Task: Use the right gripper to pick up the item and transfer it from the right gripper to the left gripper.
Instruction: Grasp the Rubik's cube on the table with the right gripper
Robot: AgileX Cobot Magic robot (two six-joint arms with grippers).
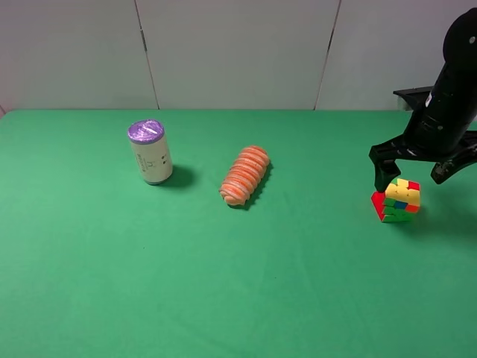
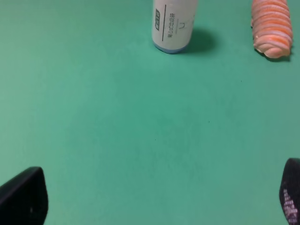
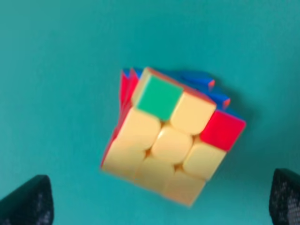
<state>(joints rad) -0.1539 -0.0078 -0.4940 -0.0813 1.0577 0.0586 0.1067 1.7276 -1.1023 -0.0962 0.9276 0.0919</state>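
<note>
The cube (image 1: 397, 201) needs to be passed to my left gripper, so my right gripper should next grab it by the cube's red side (image 1: 378, 205) and the opposite side.
The item, a small multicoloured puzzle cube (image 1: 397, 201), sits on the green table at the right, with its layers twisted out of line. My right gripper (image 1: 411, 179) hangs just above it, pointing down, its jaws open wide on either side of the cube's top. In the right wrist view the cube (image 3: 173, 136) shows its yellow face between the two black fingertips of the open right gripper (image 3: 157, 199). I cannot see any contact with the cube. My left gripper (image 2: 157, 194) is open and empty over bare cloth. It is out of the exterior high view.
A white can with a purple lid (image 1: 150, 152) stands upright at the back left and also shows in the left wrist view (image 2: 173, 26). A ribbed orange roll (image 1: 245, 175) lies mid-table, also seen by the left wrist (image 2: 271, 26). The green table (image 1: 223, 283) ends at a white wall.
</note>
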